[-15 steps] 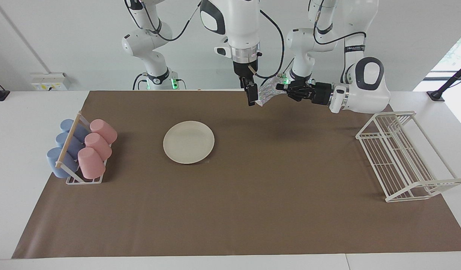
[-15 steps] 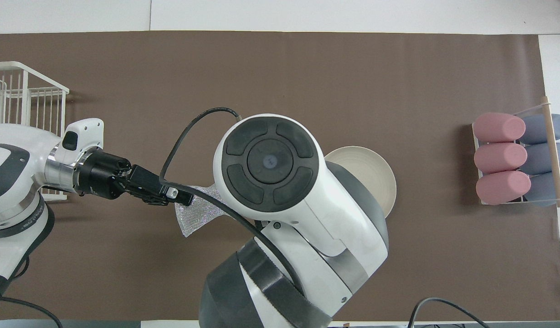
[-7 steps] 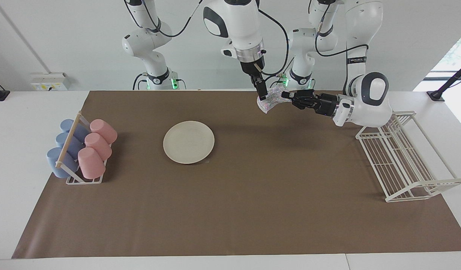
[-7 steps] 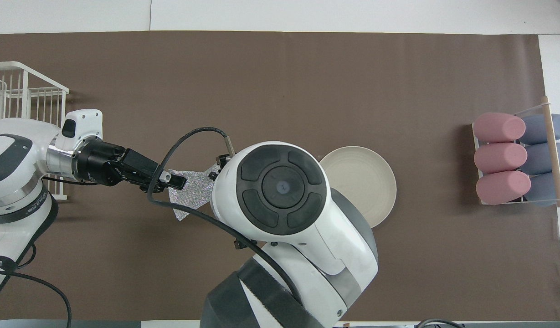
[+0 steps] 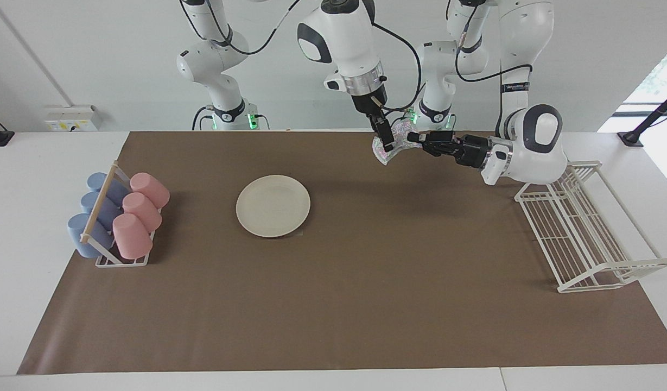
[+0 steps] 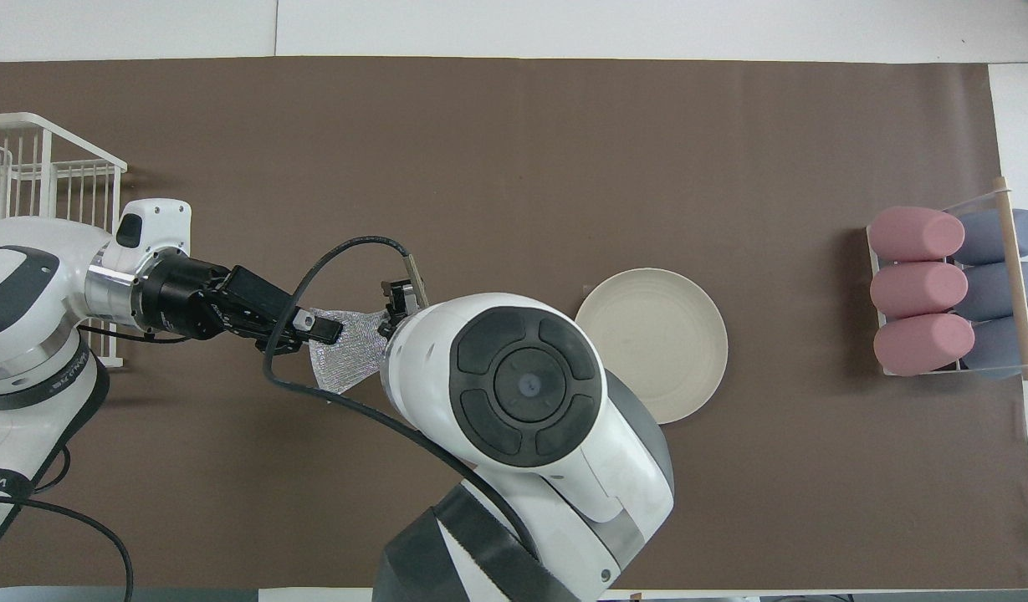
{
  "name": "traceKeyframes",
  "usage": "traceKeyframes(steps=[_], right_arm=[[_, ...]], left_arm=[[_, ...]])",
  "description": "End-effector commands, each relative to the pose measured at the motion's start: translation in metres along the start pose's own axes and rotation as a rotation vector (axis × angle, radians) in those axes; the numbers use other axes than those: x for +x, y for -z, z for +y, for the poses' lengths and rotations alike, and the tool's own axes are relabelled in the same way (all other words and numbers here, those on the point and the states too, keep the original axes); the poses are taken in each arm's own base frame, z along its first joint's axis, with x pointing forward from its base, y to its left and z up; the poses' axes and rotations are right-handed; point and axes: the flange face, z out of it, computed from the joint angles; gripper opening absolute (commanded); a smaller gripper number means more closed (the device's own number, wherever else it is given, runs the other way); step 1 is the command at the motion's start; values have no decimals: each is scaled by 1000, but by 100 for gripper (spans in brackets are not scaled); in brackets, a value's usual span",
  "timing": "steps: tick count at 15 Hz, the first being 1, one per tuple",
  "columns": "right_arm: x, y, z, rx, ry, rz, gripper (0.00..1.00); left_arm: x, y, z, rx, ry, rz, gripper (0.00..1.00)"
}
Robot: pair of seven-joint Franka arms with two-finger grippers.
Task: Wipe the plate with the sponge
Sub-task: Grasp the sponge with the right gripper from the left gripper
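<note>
My right gripper next grabs the silvery sponge by its loose end [image 6: 376,326] to wipe the plate [image 6: 668,334].
The cream-white plate [image 5: 273,205] lies flat on the brown mat, toward the right arm's end from the middle; in the overhead view the right arm's elbow covers one edge of the plate [image 6: 668,334]. The silvery, wrinkly sponge [image 5: 401,132] hangs in the air over the mat, well in from its edges. My left gripper [image 5: 413,137] lies level and is shut on one end of the sponge [image 6: 342,368]. My right gripper [image 5: 387,142] points down from above with its fingers open at the sponge's other end.
A wire holder with pink and blue cups [image 5: 119,217] lying on their sides stands at the right arm's end of the mat. A white wire rack [image 5: 583,228] stands at the left arm's end. Brown mat [image 5: 366,282] covers the table.
Both grippers and the sponge have shifted toward the left arm's end. The right arm's elbow has uncovered more of the plate in the overhead view. The left gripper has stayed shut on the sponge.
</note>
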Motion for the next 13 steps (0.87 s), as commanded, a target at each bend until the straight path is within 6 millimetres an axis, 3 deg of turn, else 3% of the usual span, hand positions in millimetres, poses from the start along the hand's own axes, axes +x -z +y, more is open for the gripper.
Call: traceKeyframes(steps=[1, 8, 9, 10, 11, 12, 13], right_arm=[[-3, 3, 14, -10, -6, -52, 100], [-5, 5, 8, 32, -24, -95, 98], [-3, 5, 6, 38, -25, -95, 76], [-3, 5, 5, 53, -24, -101, 38], [0, 0, 7, 63, -24, -103, 9], [0, -2, 8, 74, -21, -105, 0], [1, -3, 9, 73, -21, -100, 0]], left_arm=[[-2, -1, 3, -20, 13, -12, 0], [-4, -2, 3, -20, 15, -22, 0], [-4, -3, 3, -18, 16, -25, 0], [-5, -2, 3, -19, 16, -26, 0], [-5, -2, 3, -19, 17, -27, 0], [-5, -3, 3, -18, 18, -28, 0], [-5, -3, 3, -18, 18, -28, 0]])
